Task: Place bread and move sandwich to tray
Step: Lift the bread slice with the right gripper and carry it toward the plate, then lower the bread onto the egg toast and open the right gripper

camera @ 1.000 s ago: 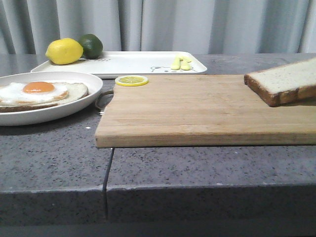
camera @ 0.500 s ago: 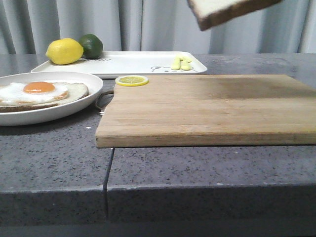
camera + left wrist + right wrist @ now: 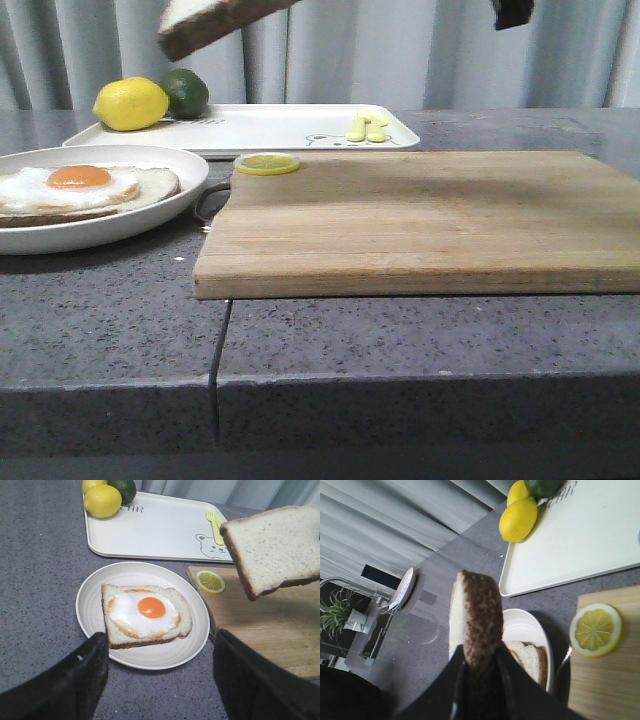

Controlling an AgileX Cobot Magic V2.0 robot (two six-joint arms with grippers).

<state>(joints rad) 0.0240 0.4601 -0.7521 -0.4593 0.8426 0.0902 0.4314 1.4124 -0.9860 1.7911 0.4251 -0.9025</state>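
Observation:
In the front view the bread (image 3: 215, 20) hangs high and off to the side of the egg-topped slice on the plate, so my right gripper should keep holding the bread for now. It needs to move about 13 cm across, over the plate, and lower about 11 cm before it opens to let go.
My right gripper (image 3: 481, 672) is shut on the bread (image 3: 480, 615), a thick pale slice with a dark crust, held edge-on in the air. In the front view the bread (image 3: 215, 20) hangs high at the upper left, over the left end of the cutting board, right of the plate. It also shows in the left wrist view (image 3: 275, 547). The sandwich (image 3: 145, 612), an egg-topped slice, lies on the round white plate (image 3: 90, 605) at the left (image 3: 75, 185). My left gripper (image 3: 160, 675) is open and empty, above the table just short of the plate. The white tray (image 3: 280, 128) lies behind.
A wooden cutting board (image 3: 420, 215) fills the middle and right. A lemon slice (image 3: 266, 162) sits at its far left corner. A lemon (image 3: 130, 103) and a lime (image 3: 185, 92) sit on the tray's left end, a yellow fork (image 3: 366, 127) at its right.
The bread has gone from just above the board's right end, up and leftward across the table, to high over the board's left end. The plate and sandwich have not moved.

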